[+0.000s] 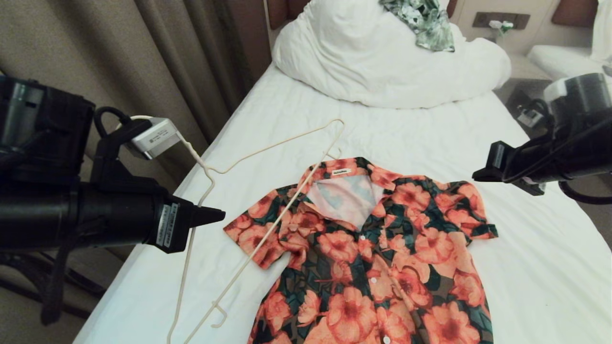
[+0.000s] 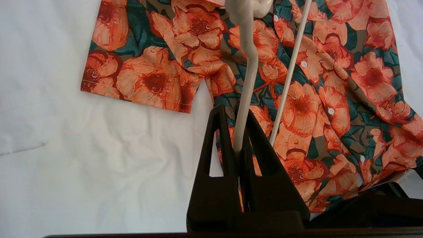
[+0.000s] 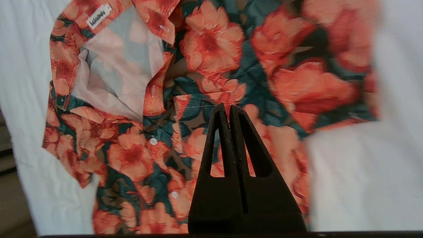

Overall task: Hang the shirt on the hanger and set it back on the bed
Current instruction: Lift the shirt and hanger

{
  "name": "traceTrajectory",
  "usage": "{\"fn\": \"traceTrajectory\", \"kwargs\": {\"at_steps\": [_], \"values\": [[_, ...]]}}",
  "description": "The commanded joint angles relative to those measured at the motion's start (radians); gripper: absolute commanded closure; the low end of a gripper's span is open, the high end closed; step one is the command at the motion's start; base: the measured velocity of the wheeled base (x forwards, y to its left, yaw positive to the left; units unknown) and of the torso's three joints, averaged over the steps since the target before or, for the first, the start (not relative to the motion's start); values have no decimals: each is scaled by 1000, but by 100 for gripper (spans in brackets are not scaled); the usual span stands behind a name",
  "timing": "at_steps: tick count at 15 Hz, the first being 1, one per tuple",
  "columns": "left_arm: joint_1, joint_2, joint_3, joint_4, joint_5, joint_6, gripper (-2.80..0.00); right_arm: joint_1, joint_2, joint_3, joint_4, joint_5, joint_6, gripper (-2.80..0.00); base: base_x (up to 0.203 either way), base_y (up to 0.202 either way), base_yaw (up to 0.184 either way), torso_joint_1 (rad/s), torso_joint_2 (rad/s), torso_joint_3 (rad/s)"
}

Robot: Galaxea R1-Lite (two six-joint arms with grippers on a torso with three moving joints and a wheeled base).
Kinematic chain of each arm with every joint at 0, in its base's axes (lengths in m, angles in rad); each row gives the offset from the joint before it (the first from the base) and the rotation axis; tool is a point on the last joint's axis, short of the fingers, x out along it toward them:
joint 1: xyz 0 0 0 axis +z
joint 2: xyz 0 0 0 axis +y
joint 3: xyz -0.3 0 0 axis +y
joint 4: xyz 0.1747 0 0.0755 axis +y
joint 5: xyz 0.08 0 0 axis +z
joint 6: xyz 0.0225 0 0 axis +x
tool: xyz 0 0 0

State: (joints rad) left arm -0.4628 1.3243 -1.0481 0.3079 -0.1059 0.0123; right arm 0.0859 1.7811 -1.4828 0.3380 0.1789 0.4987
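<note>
The shirt's neck opening (image 1: 347, 198) has to stay free for the hanger, so my right gripper should grab the shirt by its collar flap (image 1: 383, 177) next.
The shirt (image 1: 382, 248), orange-pink flowers on dark green, lies flat and buttoned on the bed (image 1: 287, 110), with its collar and white neck label toward the pillow end. The cream hanger (image 1: 198, 157) hangs tilted over the shirt's left sleeve, its long bar crossing that sleeve. My left gripper (image 1: 215, 216) is shut on the hanger's wire; the left wrist view shows the hanger (image 2: 246, 82) clamped between the closed fingers of the left gripper (image 2: 234, 109), above the shirt (image 2: 330, 99). My right gripper (image 1: 478, 174) hovers shut and empty at the right; in its wrist view the right gripper (image 3: 228, 107) is above the shirt (image 3: 211, 43) chest.
A bulky white duvet (image 1: 382, 62) is heaped at the head of the bed, with a green-and-white leafy garment (image 1: 425, 21) on top. Brown curtains (image 1: 143, 57) hang close along the bed's left side. A second white bed (image 1: 559, 57) stands at the far right.
</note>
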Motion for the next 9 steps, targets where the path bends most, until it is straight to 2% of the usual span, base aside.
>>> {"fn": "traceTrajectory", "kwargs": {"at_steps": [1, 6, 7, 9], "values": [[0, 4, 0, 2, 0, 0, 0, 24, 187, -145, 57, 23, 21, 0, 0, 0, 0, 0, 0, 0], [0, 10, 0, 2, 0, 0, 0, 111, 374, -340, 80, 73, 66, 0, 0, 0, 0, 0, 0, 0], [0, 15, 0, 1, 0, 0, 0, 135, 406, -376, 80, 73, 72, -280, 0, 0, 0, 0, 0, 0], [0, 15, 2, 1, 0, 0, 0, 162, 459, -442, 80, 67, 75, -280, 0, 0, 0, 0, 0, 0]]}}
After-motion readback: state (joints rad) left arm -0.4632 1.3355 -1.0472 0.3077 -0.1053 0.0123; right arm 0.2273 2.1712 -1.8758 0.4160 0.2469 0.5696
